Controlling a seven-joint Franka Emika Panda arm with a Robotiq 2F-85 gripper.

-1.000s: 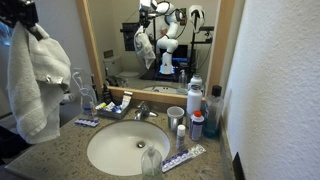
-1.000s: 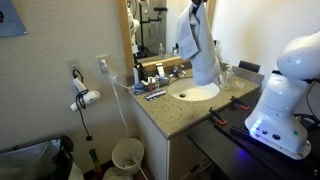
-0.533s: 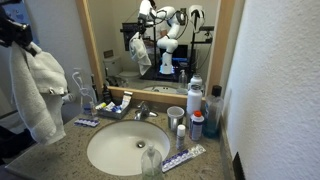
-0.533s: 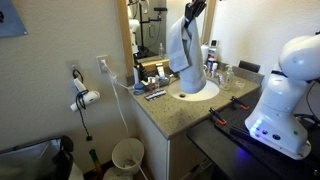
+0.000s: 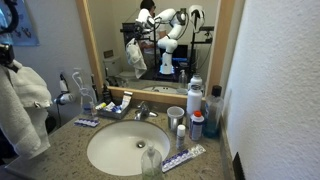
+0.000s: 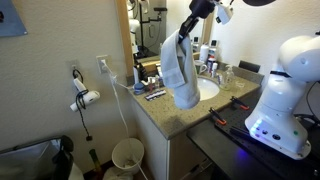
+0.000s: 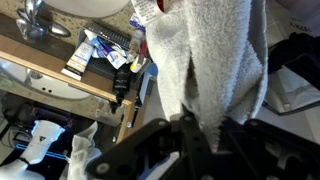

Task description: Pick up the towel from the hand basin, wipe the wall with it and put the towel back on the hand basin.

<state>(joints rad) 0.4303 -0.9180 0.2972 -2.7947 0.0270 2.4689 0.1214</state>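
Observation:
My gripper should keep holding the towel for now and move about 5 cm outward and about 2 cm down first, then let go. Only part of the towel is above the granite, so it would fall across the counter's front edge if I opened now.
My gripper [image 6: 184, 33] is shut on the top of a white towel [image 6: 178, 72] and holds it in the air, hanging down by the left end of the counter. In an exterior view the towel [image 5: 22, 105] hangs at the far left of the frame, with the gripper mostly out of view above it. In the wrist view the towel [image 7: 210, 60] fills the middle, pinched between the black fingers [image 7: 205, 125]. The hand basin [image 5: 128, 146] is a white oval bowl set in the granite counter; it also shows in the wrist view [image 7: 85, 8].
Bottles and a cup [image 5: 197, 112] stand to the right of the basin, a tray of toiletries [image 5: 112, 104] behind it by the faucet [image 5: 143, 112]. A mirror [image 5: 160, 45] covers the back wall. A white wall [image 5: 275, 90] is at the right. A bin [image 6: 127, 155] stands on the floor.
My gripper has carried the towel away from over the basin toward the counter's left end, and the towel now hangs lower there.

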